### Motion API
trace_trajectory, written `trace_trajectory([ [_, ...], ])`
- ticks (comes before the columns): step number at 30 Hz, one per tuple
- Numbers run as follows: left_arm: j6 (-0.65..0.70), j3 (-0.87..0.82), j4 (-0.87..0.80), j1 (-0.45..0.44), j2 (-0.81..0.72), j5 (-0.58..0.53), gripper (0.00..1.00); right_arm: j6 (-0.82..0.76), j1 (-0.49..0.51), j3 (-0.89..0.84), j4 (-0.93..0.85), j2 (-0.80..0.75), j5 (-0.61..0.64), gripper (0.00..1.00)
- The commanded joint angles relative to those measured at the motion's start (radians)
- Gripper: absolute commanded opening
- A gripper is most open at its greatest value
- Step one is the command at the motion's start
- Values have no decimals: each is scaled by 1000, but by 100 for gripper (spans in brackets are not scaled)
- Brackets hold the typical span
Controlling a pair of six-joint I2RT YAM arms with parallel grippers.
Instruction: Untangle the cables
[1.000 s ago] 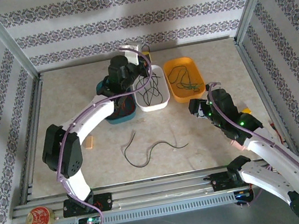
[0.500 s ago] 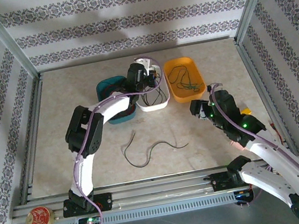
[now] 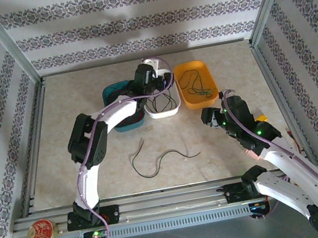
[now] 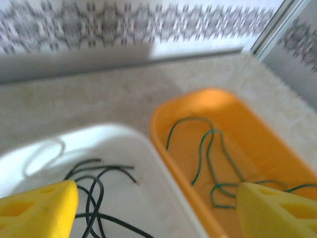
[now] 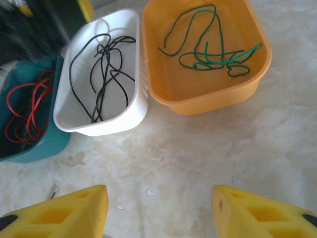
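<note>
My right gripper should pick up the loose dark cable by its nearest end next. Its length will then stay free to lay in the white tray [image 3: 164, 112].
One thin dark cable [image 3: 154, 161] lies loosely on the table in front of the trays. Black cables [image 5: 101, 67] rest in the white tray [image 5: 131, 116], a green cable [image 5: 208, 52] in the orange tray [image 5: 208, 101], and a red cable [image 5: 25, 109] in the teal tray [image 5: 37, 151]. My left gripper [image 4: 157, 218] hangs open over the white tray [image 4: 148, 173], with nothing between its yellow fingers [image 4: 37, 210]. From above, the left gripper [image 3: 156, 81] sits over the white tray [image 3: 164, 112]. My right gripper [image 5: 158, 213] is open over bare table, near the trays.
The three trays stand side by side at the back of the table [image 3: 82, 95]. A round red tin [image 3: 40, 232] sits on the front rail at the left. A small tan piece [image 3: 96, 152] lies by the left arm. Metal frame posts border the table.
My left gripper has come down over the white tray, and its jaws have opened. The right arm has hardly moved.
</note>
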Motion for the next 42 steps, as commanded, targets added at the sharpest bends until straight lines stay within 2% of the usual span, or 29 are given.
trace_trajectory([
  [1,74,-62,1,-30,-193,-81,85,-1,25,-23,-14,26,-49,57],
  [5,33,-264,2,-43,-365,-177,87,-12,58,-59,-27,87,-161,57],
  [8,-45,-444,33,-55,-490,-210,87,-92,61,-29,-92,141,-187,58],
  [12,-125,-649,45,-113,-622,-297,87,-132,76,-22,-179,288,-269,57],
  [18,-234,-807,53,-159,-703,-385,87,-135,177,9,-195,488,-305,56],
  [23,-220,-810,57,-161,-705,-408,87,-135,199,19,-187,562,-291,50],
  [26,-190,-780,43,-162,-697,-408,87,-143,197,11,-164,566,-296,39],
  [30,-185,-769,50,-161,-693,-410,87,-152,198,21,-172,577,-291,1],
  [36,-204,-776,56,-161,-691,-426,87,-133,186,100,-244,419,-239,0],
  [42,-238,-796,55,-161,-707,-465,87,-149,152,373,-245,252,-241,0],
])
